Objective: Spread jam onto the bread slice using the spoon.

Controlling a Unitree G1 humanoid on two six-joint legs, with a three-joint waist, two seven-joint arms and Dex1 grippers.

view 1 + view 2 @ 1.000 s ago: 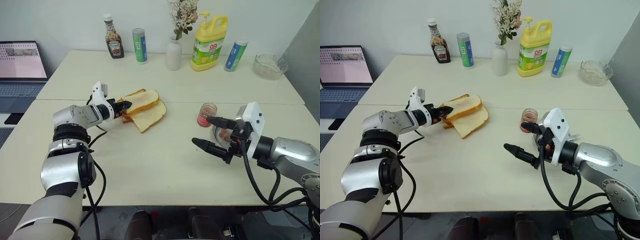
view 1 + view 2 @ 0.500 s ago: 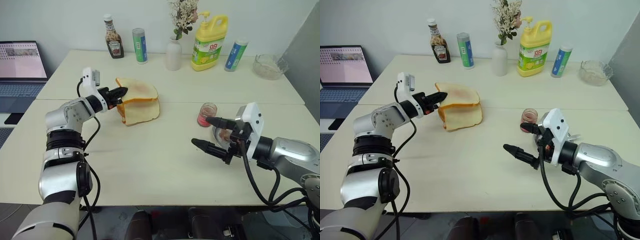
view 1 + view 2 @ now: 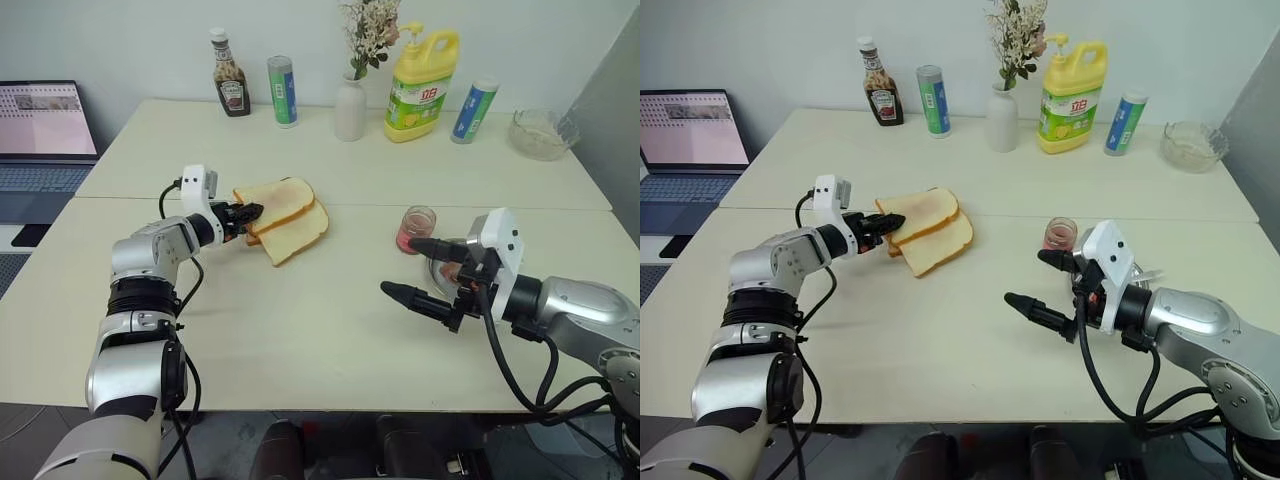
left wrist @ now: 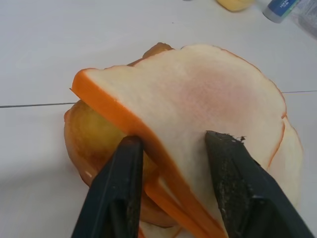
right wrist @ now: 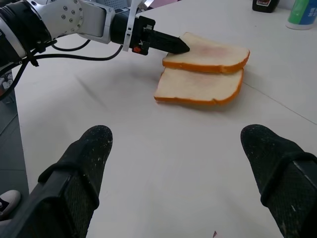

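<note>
The top bread slice (image 4: 208,89) should be gripped next by its crust edge (image 4: 166,168) with my left gripper. Then a slice can be laid out for spreading jam.
The bread slice (image 3: 281,197) has a pale face browned at the centre and tops a small stack left of the table's middle. A second slice (image 3: 300,233) lies under it, and a golden end piece (image 4: 86,131) sits at the stack's near end. My left gripper (image 3: 250,213) is closed on the bread. Its fingers (image 4: 126,163) straddle the top slice's crust edge, one on its face and one beside the end piece. The jam jar (image 3: 415,228) stands right of centre with pink paste inside. My right gripper (image 3: 400,265) hovers open and empty in front of the jar. The spoon is hidden behind my right hand.
Along the back edge stand a ketchup bottle (image 3: 229,87), two tall cans (image 3: 282,91) (image 3: 472,110), a white vase (image 3: 350,105), a yellow detergent bottle (image 3: 420,68) and a glass bowl (image 3: 541,132). A laptop (image 3: 45,130) sits off to the left.
Half a second ago the left gripper held the top slice lifted and tilted. The slice is still tilted over the stack, and the fingers still pinch it. The right arm has not moved.
</note>
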